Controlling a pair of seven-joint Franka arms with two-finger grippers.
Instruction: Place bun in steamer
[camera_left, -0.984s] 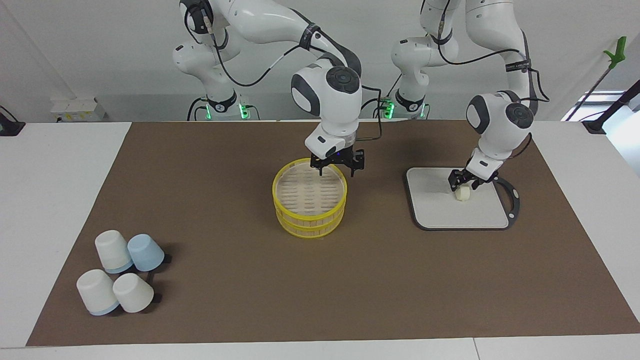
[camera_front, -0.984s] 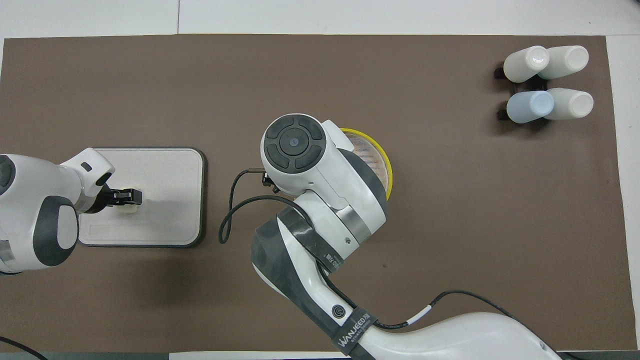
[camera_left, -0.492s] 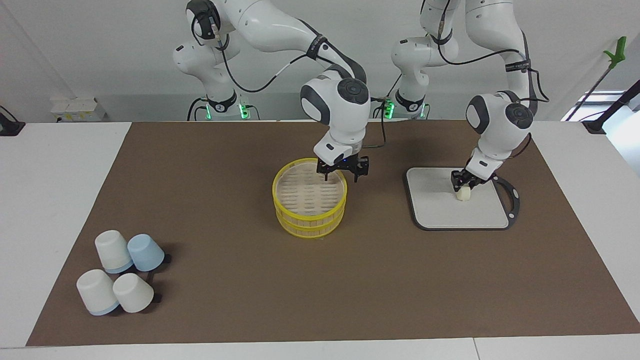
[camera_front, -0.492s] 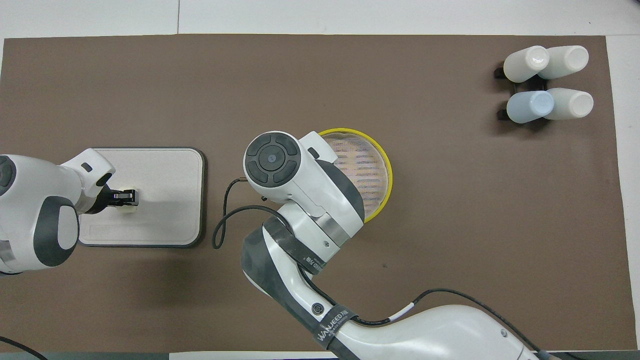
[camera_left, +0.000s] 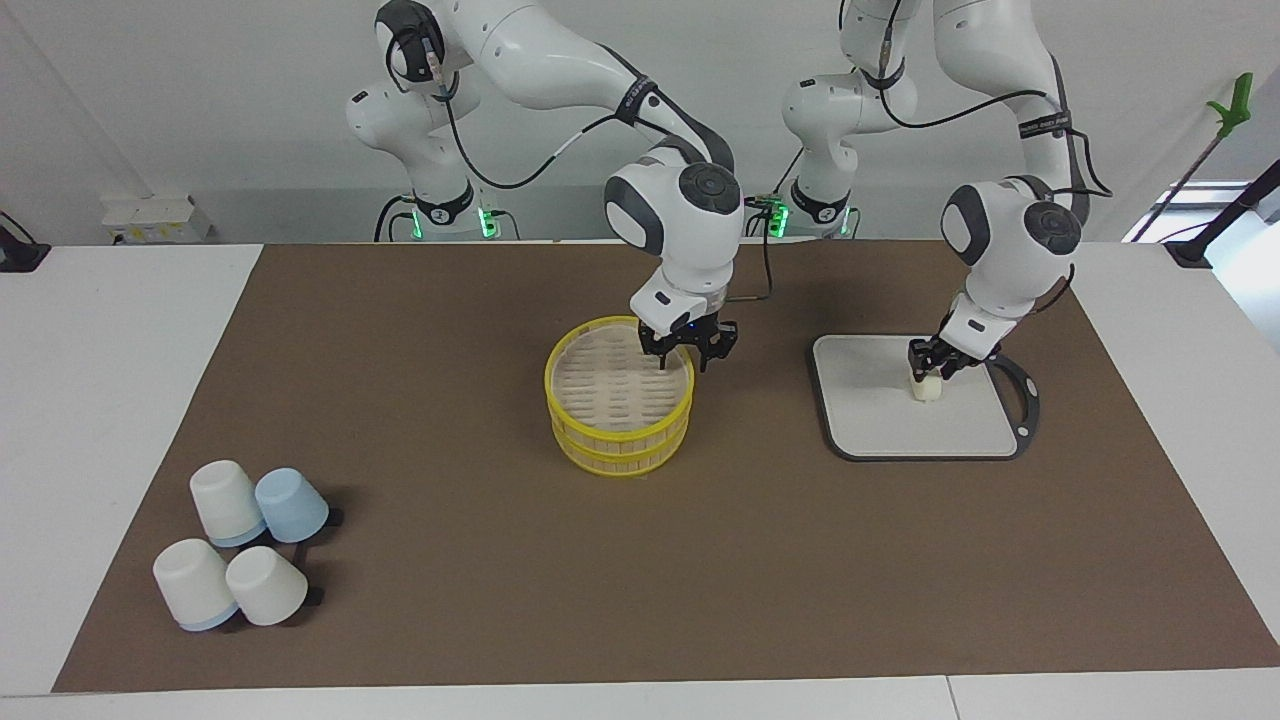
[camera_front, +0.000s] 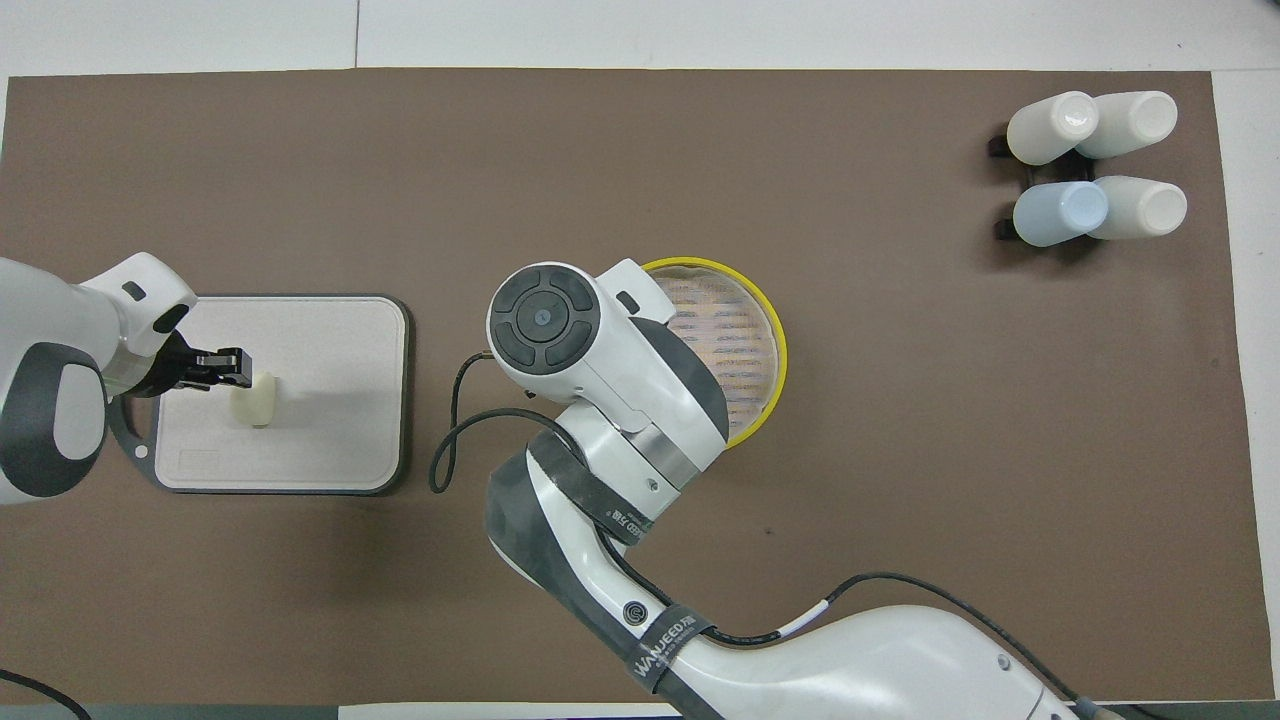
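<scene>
My right gripper is going to pick up the slatted top piece by its rim (camera_front: 781, 349) next, to make room for the bun in the steamer.
The cream-white bun (camera_left: 927, 390) (camera_front: 255, 402) lies on the grey board (camera_left: 960, 425) (camera_front: 330, 440). My left gripper (camera_left: 934, 366) (camera_front: 240, 368) is over it, clear of its top end. The yellow-rimmed steamer (camera_left: 620, 452) (camera_front: 779, 350) sits mid-mat, with its slatted top piece (camera_left: 612, 385) on it. My right gripper (camera_left: 688, 358) is open and low at the rim nearest the robots. One finger is inside the rim and the other is outside. In the overhead view the right wrist hides this gripper.
Several white and pale-blue cups (camera_left: 245, 545) (camera_front: 1095, 165) lie grouped at the right arm's end of the brown mat (camera_left: 450, 600), farther from the robots than the steamer. The board lies toward the left arm's end.
The right gripper slid along the steamer's rim toward the left arm's end and sank to it. The left gripper moved up off the bun, and the bun stayed where it was.
</scene>
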